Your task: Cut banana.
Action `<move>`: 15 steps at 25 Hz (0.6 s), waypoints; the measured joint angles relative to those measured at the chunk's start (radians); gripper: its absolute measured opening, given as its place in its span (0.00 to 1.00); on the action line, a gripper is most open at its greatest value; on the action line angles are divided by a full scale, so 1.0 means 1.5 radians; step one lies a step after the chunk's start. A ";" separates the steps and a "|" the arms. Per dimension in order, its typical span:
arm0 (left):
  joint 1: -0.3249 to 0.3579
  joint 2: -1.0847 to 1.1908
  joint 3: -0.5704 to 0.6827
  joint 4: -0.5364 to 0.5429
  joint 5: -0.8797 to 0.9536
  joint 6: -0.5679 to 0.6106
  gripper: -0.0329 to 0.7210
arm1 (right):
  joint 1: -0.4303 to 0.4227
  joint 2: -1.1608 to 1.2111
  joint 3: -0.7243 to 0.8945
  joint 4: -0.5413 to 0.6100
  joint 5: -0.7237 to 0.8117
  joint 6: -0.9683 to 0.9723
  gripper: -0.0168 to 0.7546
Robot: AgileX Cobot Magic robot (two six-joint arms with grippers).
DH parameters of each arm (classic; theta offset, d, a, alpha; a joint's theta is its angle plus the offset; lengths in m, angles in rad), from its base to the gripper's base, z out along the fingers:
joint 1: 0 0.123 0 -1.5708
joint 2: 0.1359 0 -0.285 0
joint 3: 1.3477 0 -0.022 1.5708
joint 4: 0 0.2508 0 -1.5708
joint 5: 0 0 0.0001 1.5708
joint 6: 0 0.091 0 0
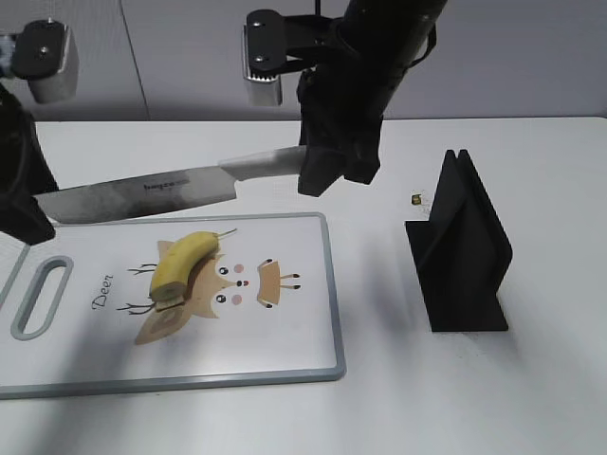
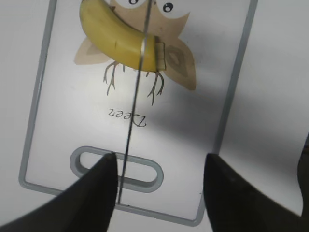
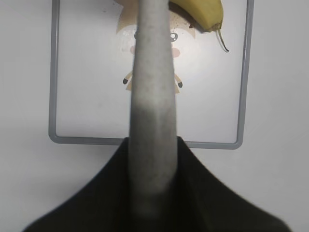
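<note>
The knife will cut the banana [image 1: 185, 261] with a steady press, so my left gripper will next grab the knife by the tip end of its blade [image 1: 66, 203].
The banana [image 1: 185, 261] lies on the white cutting board [image 1: 285, 341], over its deer print, stem toward the far right. My right gripper [image 1: 327, 166] is shut on the grey handle of a kitchen knife [image 1: 142, 194], held level in the air above the board, blade pointing left. In the right wrist view the handle [image 3: 152, 96] runs up from the jaws [image 3: 152, 193] toward the banana [image 3: 200, 12]. My left gripper [image 2: 159, 159] is open at the board's left end. The blade shows edge-on [image 2: 133, 106] beside its left finger, crossing over the banana [image 2: 116, 41] near its pale cut end.
A black knife stand [image 1: 465, 251] stands on the table right of the board. A small dark-and-yellow object [image 1: 417, 199] lies behind it. The board's oval handle slot [image 2: 116, 166] is under my left gripper.
</note>
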 joint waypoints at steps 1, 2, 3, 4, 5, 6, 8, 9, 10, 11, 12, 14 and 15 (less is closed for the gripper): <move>0.000 0.001 0.006 0.001 -0.012 0.000 0.77 | 0.000 0.000 0.000 0.002 -0.001 0.000 0.23; 0.000 0.001 0.008 0.000 -0.026 0.000 0.77 | 0.000 0.000 0.000 0.005 -0.002 -0.001 0.23; 0.000 0.001 0.009 -0.002 -0.041 0.000 0.77 | 0.000 0.000 0.000 0.007 -0.002 -0.004 0.23; 0.000 0.001 0.010 -0.004 -0.051 0.000 0.77 | 0.000 0.000 0.000 0.008 -0.002 -0.010 0.23; 0.000 0.002 0.010 -0.006 -0.061 0.000 0.77 | 0.000 0.000 0.000 0.008 -0.002 -0.018 0.23; 0.000 0.002 0.010 -0.007 -0.069 0.001 0.77 | 0.000 0.000 0.000 0.010 -0.003 -0.023 0.23; 0.000 0.006 0.010 -0.009 -0.077 0.002 0.76 | 0.000 0.000 0.000 0.013 -0.006 -0.026 0.23; 0.000 0.010 0.010 -0.011 -0.078 0.002 0.73 | 0.000 0.000 0.000 0.014 -0.007 -0.027 0.23; 0.000 0.014 0.011 -0.011 -0.078 0.002 0.70 | 0.000 0.000 0.000 0.014 -0.008 -0.028 0.23; 0.000 0.017 0.011 -0.014 -0.079 0.002 0.64 | 0.000 0.000 0.000 0.014 -0.008 -0.028 0.23; 0.000 0.019 0.011 -0.017 -0.081 0.002 0.56 | 0.000 0.000 0.000 0.015 -0.010 -0.029 0.23; 0.000 0.021 0.011 -0.027 -0.086 0.002 0.38 | 0.000 0.000 0.000 0.015 -0.011 -0.030 0.23; 0.000 0.022 0.011 -0.030 -0.089 0.003 0.25 | 0.000 0.001 0.000 0.015 -0.014 -0.030 0.23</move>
